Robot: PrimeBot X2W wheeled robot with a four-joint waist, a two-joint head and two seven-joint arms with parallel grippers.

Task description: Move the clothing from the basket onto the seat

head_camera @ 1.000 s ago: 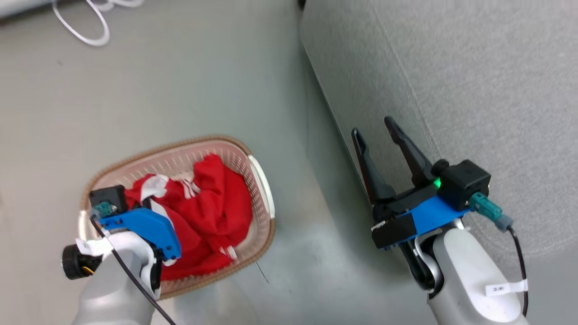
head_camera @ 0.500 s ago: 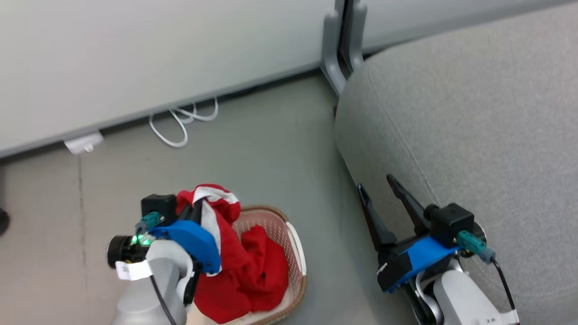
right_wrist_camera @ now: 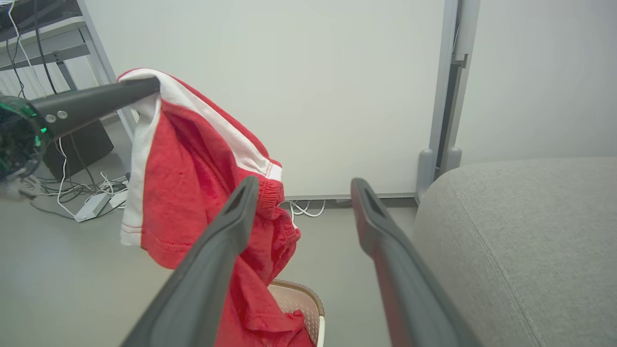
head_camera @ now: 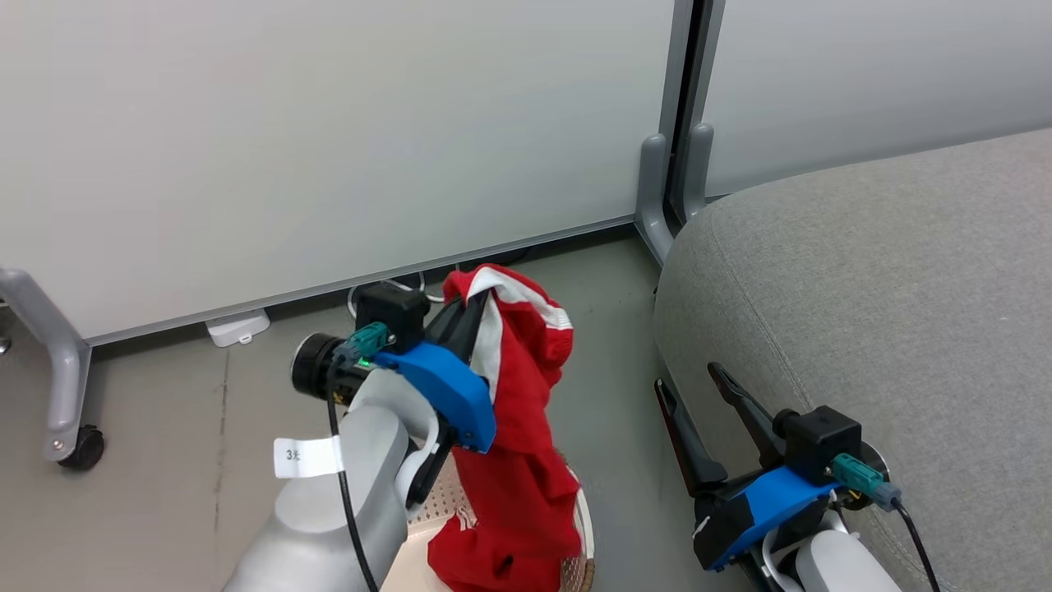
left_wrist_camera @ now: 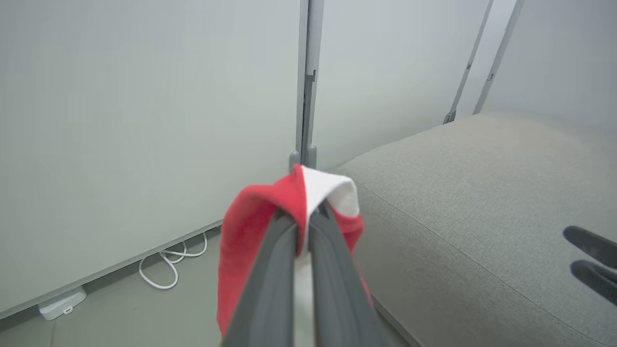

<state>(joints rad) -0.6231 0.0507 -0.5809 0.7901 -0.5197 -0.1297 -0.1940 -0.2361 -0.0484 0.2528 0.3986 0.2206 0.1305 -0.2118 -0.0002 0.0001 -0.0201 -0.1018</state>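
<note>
The lower cloth (head_camera: 518, 503) hangs slack into the basket. My right gripper should next grab the red garment by its raised white-striped fold (head_camera: 529, 296).
My left gripper (head_camera: 472, 300) is shut on the red garment with broad white stripes (head_camera: 518, 395) and holds it up in the air. The fabric hangs down, and its lower end reaches the cream basket (head_camera: 579, 547) at the bottom edge. In the left wrist view the fingers (left_wrist_camera: 289, 250) pinch a red and white fold (left_wrist_camera: 250, 226). I cannot tell the plain red garment apart from the hanging cloth. The grey seat (head_camera: 888, 288) lies to the right. My right gripper (head_camera: 687, 376) stands open and empty beside the seat's side; in its own view (right_wrist_camera: 304, 182) it faces the garment (right_wrist_camera: 193, 178) and basket rim (right_wrist_camera: 299, 291).
A white partition wall with a grey post (head_camera: 657, 214) stands behind. White cable (left_wrist_camera: 168, 270) and a small white box (head_camera: 237, 326) lie on the floor by the wall. A grey leg with a caster (head_camera: 78, 448) is at the far left.
The left gripper has lifted the striped garment up out of the basket. The head camera has tilted upward, so the whole picture has shifted. The right gripper stays open by the seat.
</note>
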